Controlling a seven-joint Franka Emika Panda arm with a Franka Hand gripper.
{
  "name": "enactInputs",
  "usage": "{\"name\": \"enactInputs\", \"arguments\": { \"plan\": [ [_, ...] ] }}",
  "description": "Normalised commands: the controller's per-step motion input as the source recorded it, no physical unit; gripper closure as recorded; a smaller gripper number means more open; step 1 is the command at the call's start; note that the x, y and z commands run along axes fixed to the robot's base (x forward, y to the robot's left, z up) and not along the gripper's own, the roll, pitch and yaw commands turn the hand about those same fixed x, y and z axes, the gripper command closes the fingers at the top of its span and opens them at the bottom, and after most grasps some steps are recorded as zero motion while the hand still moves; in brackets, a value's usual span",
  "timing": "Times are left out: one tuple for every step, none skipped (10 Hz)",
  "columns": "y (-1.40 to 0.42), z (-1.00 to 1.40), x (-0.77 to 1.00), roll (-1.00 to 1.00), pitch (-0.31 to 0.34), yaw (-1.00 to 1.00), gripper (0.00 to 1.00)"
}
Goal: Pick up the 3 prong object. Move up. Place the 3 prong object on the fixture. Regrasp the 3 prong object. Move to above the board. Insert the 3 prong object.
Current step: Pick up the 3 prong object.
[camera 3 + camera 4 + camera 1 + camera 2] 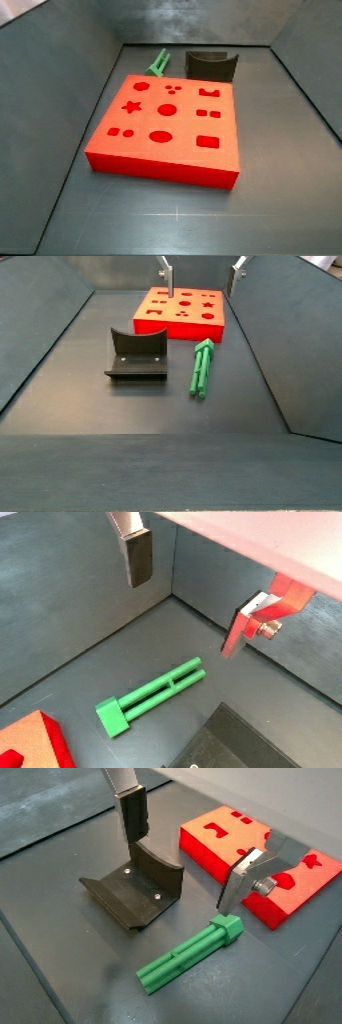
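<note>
My gripper should grab the 3 prong object by its solid base end [154, 71], so its prongs stay free to rest on the fixture.
The 3 prong object [201, 366] is a slender green piece lying flat on the grey floor, between the fixture [136, 354] and the side wall, just in front of the board [181, 311]. Both wrist views look down on the green piece [150, 697] [187, 955]. My gripper [202, 278] hangs high over the green piece, open, with nothing between its fingers [134, 818]. The dark notched fixture [134, 893] stands beside the piece, apart from it. In a side view the piece [159, 63] lies behind the board [167, 125], next to the fixture [210, 64].
Sloping grey walls [54, 70] [267, 326] enclose the floor on all sides. The board's corner [34, 742] and the fixture's edge [247, 742] flank the green piece in a wrist view.
</note>
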Motion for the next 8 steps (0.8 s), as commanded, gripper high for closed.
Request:
{"name": "enactInputs", "arguments": {
  "plan": [
    [-0.18, -0.48, 0.25, 0.0, 0.0, 0.0, 0.0],
    [-0.47, -0.92, -0.27, 0.0, -0.166, -0.2, 0.0],
    [-0.57, -1.0, -0.16, 0.0, -0.099, -0.32, 0.0],
    [-0.55, -1.0, -0.07, 0.04, -0.097, -0.54, 0.0],
    [-0.38, -1.0, -0.01, 0.0, -0.033, -0.6, 0.0],
    [-0.24, -1.0, -0.03, 0.0, -0.027, -0.49, 0.0],
    [-0.13, -1.0, -0.04, 0.0, -0.02, -0.36, 0.0],
    [-0.09, -1.0, 0.0, 0.01, -0.011, -0.29, 0.0]
  ]
}}
